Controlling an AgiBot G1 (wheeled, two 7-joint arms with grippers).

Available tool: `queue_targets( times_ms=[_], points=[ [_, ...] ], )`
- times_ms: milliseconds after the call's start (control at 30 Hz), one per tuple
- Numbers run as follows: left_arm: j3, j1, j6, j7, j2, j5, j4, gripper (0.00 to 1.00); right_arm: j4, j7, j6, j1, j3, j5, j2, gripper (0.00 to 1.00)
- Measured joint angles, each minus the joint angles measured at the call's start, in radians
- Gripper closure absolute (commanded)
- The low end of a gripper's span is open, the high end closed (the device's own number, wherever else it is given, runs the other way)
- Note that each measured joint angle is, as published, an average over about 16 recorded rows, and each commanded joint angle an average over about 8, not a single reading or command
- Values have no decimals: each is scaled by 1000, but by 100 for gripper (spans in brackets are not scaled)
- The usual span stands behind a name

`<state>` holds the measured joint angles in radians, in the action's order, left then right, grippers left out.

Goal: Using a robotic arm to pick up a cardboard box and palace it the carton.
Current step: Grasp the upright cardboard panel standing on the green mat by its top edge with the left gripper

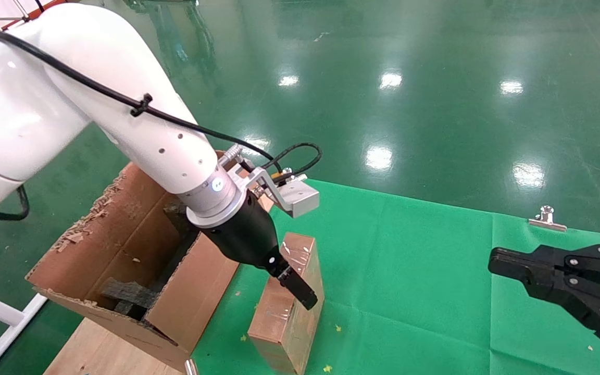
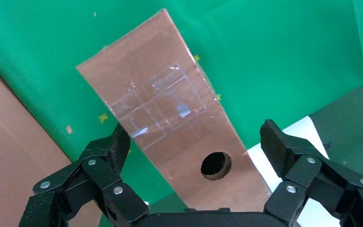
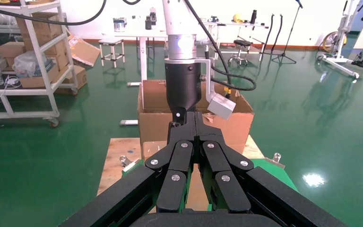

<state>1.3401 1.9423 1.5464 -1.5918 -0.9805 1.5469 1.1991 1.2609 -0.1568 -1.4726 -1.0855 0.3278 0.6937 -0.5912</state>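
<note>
My left gripper grabs the box across its narrow taped side next, since the long side of the cardboard box is wider than the open fingers.
The slim reddish-brown cardboard box stands on a long edge on the green cloth, next to the carton. In the left wrist view its taped narrow face with a round hole points at the camera. The white robotic arm reaches down over it. My left gripper is open, its fingers straddling that face without clamping it. The large brown carton with ragged flaps and black foam stands at the left. My right gripper is shut and empty at the right.
The green cloth covers the table, held by a silver clip at the far edge. A wooden board lies under the carton. The carton's wall is close beside the left gripper. Shiny green floor lies beyond.
</note>
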Motion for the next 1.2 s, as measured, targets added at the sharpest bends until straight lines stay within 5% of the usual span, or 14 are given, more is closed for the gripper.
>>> queue_targets(
  times_ms=[167, 233, 1200],
  points=[
    [2, -1, 0, 2, 0, 0, -2, 84, 0, 0, 0, 0, 0, 0, 0, 0],
    [1, -2, 0, 2, 0, -1, -1, 100, 0, 0, 0, 0, 0, 0, 0, 0],
    [-7, 33, -2, 22, 28, 21, 26, 100, 0, 0, 0, 0, 0, 0, 0, 0]
  ],
)
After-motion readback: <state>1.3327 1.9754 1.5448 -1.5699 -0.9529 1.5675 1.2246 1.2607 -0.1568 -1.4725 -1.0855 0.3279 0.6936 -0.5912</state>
